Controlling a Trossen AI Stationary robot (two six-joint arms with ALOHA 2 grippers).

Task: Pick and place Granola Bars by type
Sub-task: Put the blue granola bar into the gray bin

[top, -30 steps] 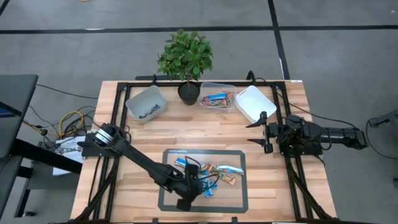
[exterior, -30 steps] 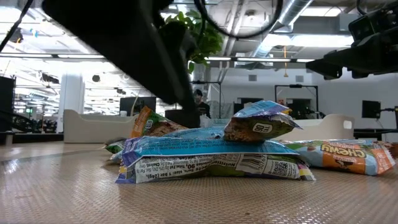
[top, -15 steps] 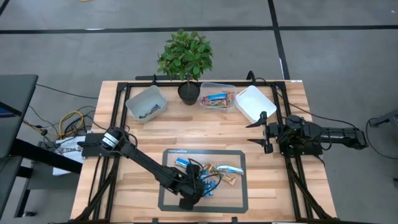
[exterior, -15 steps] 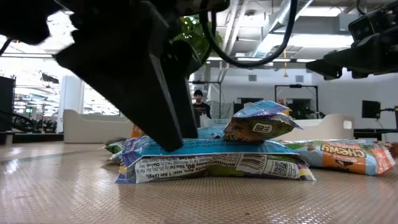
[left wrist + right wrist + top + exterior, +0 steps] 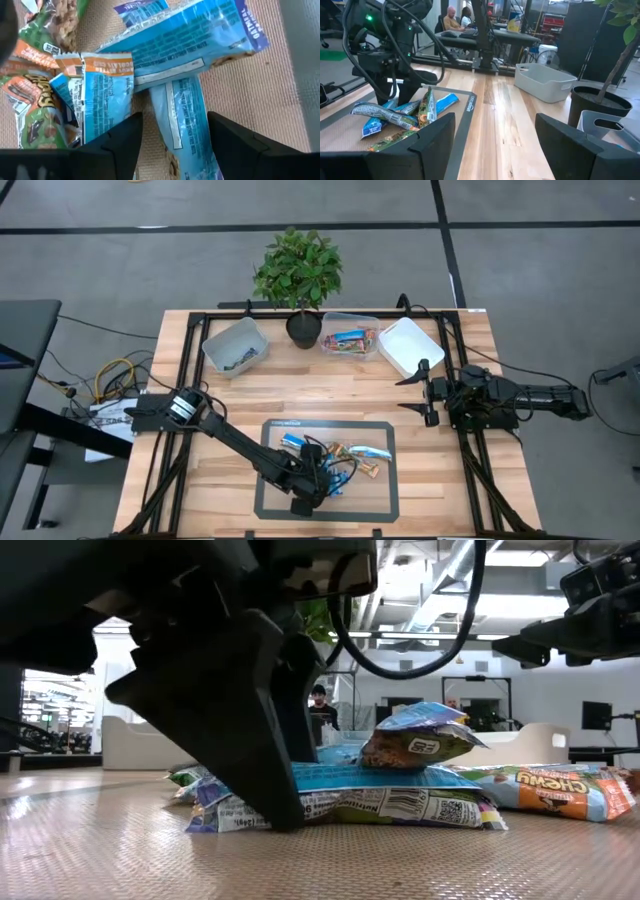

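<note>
Another blue bar (image 5: 187, 42) lies across the long blue bar's far end. Next, my left gripper picks up the long blue bar by its uncovered end (image 5: 191, 145).
Several granola bars lie heaped on the dark mat (image 5: 273, 500), the pile (image 5: 345, 461) mixing blue, tan-orange and green wrappers. My left gripper (image 5: 318, 480) is open and low over the pile's near-left part. In the left wrist view its fingers (image 5: 120, 142) stand on either side of a long blue bar (image 5: 186, 120), which rests flat on the mat under another blue bar (image 5: 200, 35). In the low view one finger (image 5: 255, 760) reaches down to the mat in front of the stacked bars (image 5: 380, 802). My right gripper (image 5: 424, 392) waits open above the table's right side. My left gripper comes from above, pointing down, with its open fingers across the long blue bar (image 5: 180, 107). One fingertip (image 5: 275, 815) stands at mat level by that bar's end; whether it touches the bar, I cannot tell.
Three bins stand along the far edge: a grey one (image 5: 236, 346) holding a few bars, a clear one (image 5: 349, 338) with colourful bars, a white one (image 5: 411, 345). A potted plant (image 5: 299, 275) sits between the first two. Bare wood lies between mat and bins.
My left gripper has come down from above the pile until its fingertip stands at mat level by the blue bars, and it stays open. The bars have kept their places.
</note>
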